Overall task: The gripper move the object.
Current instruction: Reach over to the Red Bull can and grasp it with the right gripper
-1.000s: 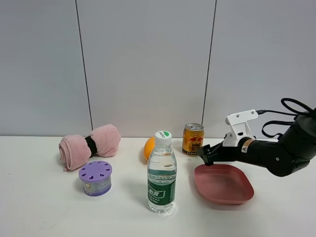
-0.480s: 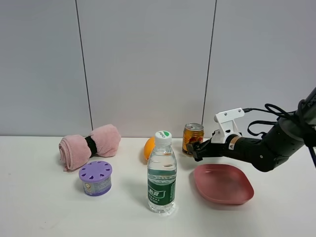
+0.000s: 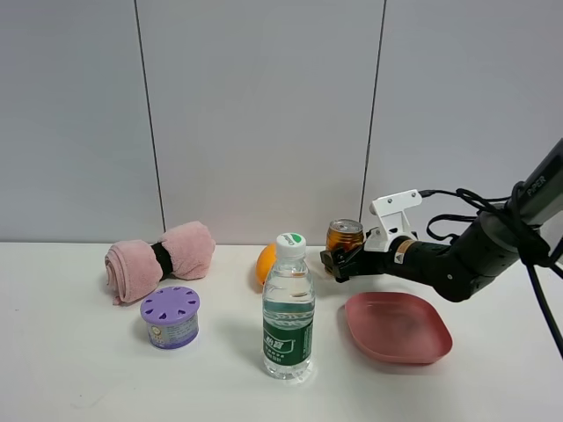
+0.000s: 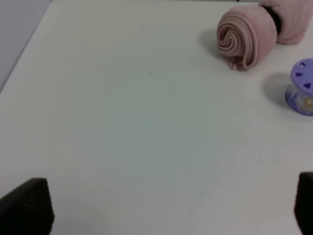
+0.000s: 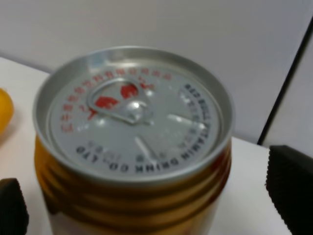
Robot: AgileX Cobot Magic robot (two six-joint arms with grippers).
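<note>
The can has a gold-yellow body (image 3: pixel 343 242) that my right gripper should grab to move it. Its silver pull-tab top (image 3: pixel 346 226) should stay free.
The gold-yellow can (image 3: pixel 344 234) with a silver pull-tab top stands upright at the back of the white table, right of the middle. My right gripper (image 3: pixel 337 261) has reached it from the right at its lower body. In the right wrist view the can (image 5: pixel 132 112) fills the picture and sits between the two black fingertips of the right gripper (image 5: pixel 146 200), which stand apart on either side of it; I see no contact. My left gripper (image 4: pixel 166 205) is open and empty over bare table at the left; it does not show in the exterior high view.
A clear green-labelled water bottle (image 3: pixel 288 308) stands in front of the can. A pink plate (image 3: pixel 398 327) lies under the right arm. An orange (image 3: pixel 265 262) lies left of the can. A purple tub (image 3: pixel 171 316) and a rolled pink towel (image 3: pixel 158 259) are at the left.
My right arm has moved left across the plate to the can, and its jaws now stand on either side of it. The can has not moved.
</note>
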